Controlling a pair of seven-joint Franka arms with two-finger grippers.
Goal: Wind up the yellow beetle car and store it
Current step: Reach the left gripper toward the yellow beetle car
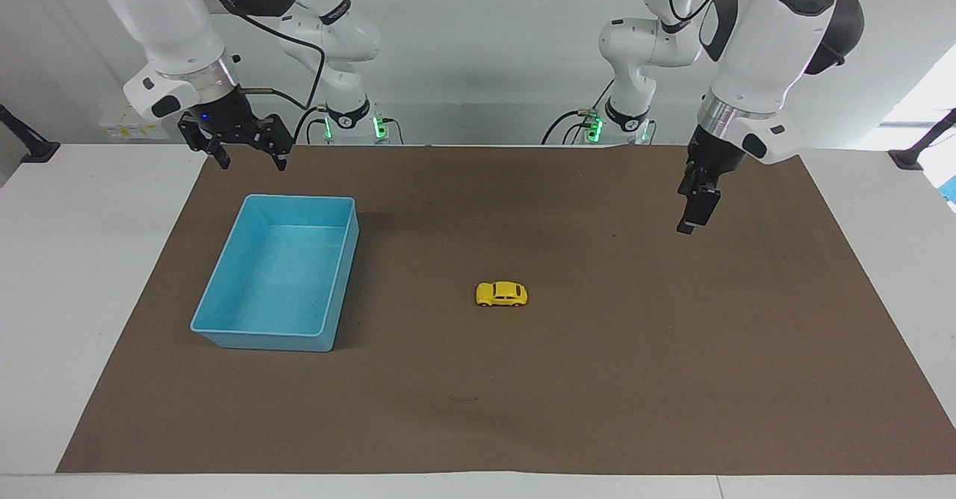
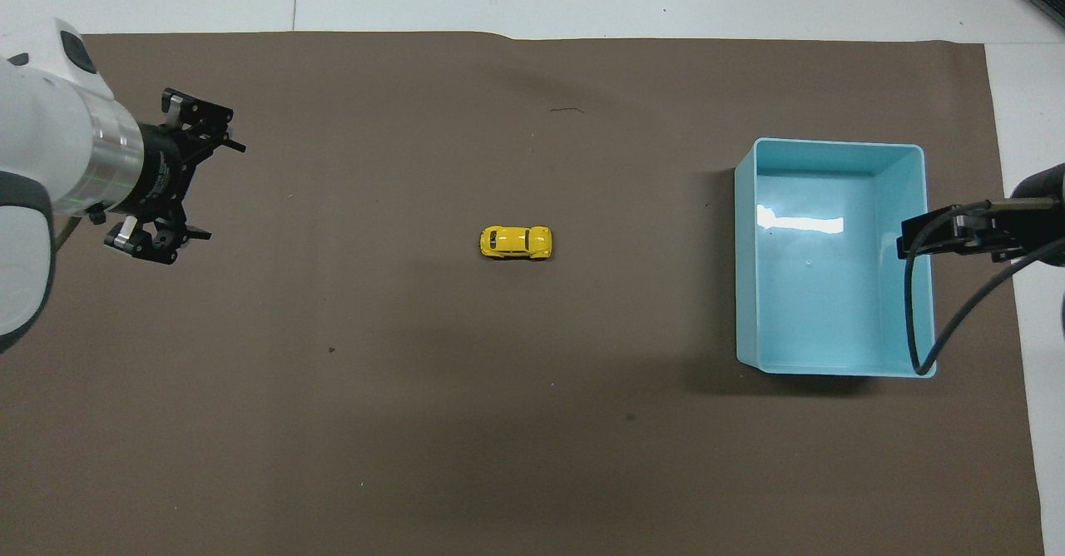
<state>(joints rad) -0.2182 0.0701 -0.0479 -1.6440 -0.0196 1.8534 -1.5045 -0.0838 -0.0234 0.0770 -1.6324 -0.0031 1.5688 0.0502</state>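
Observation:
My left gripper needs to wind up the car next, so it needs to grab the yellow beetle car on the brown mat by its rear part (image 2: 490,241).
The yellow beetle car (image 1: 501,293) stands on its wheels in the middle of the brown mat, also seen in the overhead view (image 2: 516,242). The blue bin (image 1: 261,341) is empty and sits toward the right arm's end of the table (image 2: 832,306). My left gripper (image 1: 691,217) is open and empty, up in the air over the mat toward the left arm's end, well apart from the car (image 2: 210,186). My right gripper (image 1: 252,157) is open and empty. It waits raised over the bin's outer rim (image 2: 911,244).
The brown mat (image 1: 597,379) covers most of the white table (image 1: 75,275). A black cable (image 2: 915,323) from the right arm hangs over the bin's rim in the overhead view.

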